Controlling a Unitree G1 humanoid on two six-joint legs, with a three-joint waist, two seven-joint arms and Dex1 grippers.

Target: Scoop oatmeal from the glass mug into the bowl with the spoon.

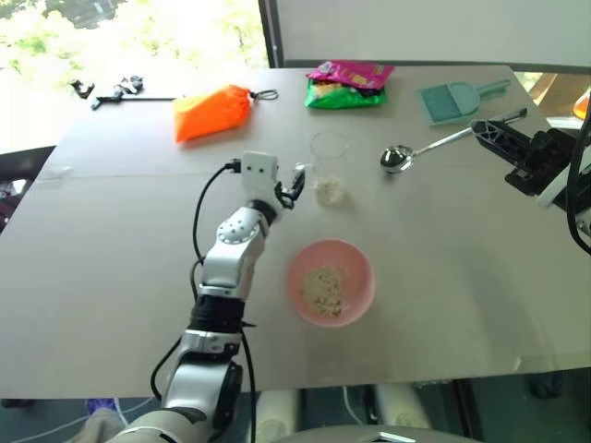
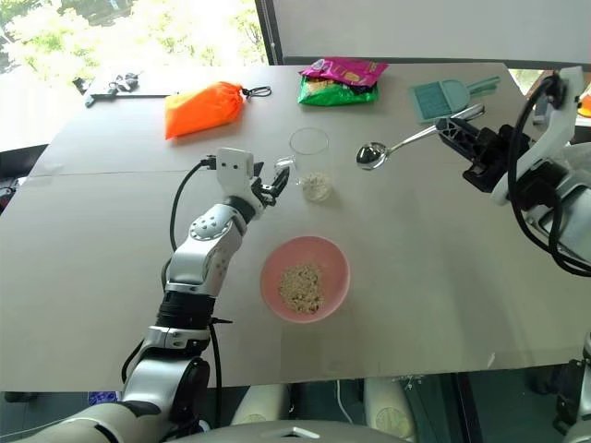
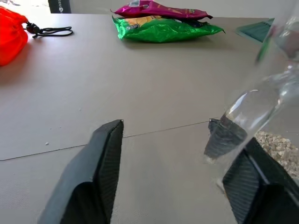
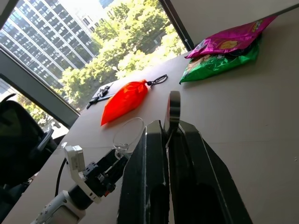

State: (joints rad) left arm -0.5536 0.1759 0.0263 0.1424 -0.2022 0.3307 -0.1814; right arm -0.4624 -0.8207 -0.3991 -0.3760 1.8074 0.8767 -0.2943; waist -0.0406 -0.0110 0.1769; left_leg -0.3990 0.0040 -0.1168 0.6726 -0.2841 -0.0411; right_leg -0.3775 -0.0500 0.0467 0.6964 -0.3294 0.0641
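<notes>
My left gripper will next grab the mug by its slim handle, because the mug's round glass body is wide for my fingertips.
The clear glass mug stands mid-table with pale oatmeal in its bottom. My left gripper is level at the mug's left side. Its fingers stand open, and the mug's glass handle lies against the other finger. Nearer to me sits the pink bowl, holding a small heap of oatmeal. My right gripper hangs above the table at the right, shut on the handle of the silver spoon. The spoon's round end points toward the mug.
At the far side of the table lie an orange pouch, green and magenta snack bags and a teal scoop. A black tool lies at the far left corner. Bare table surrounds the bowl.
</notes>
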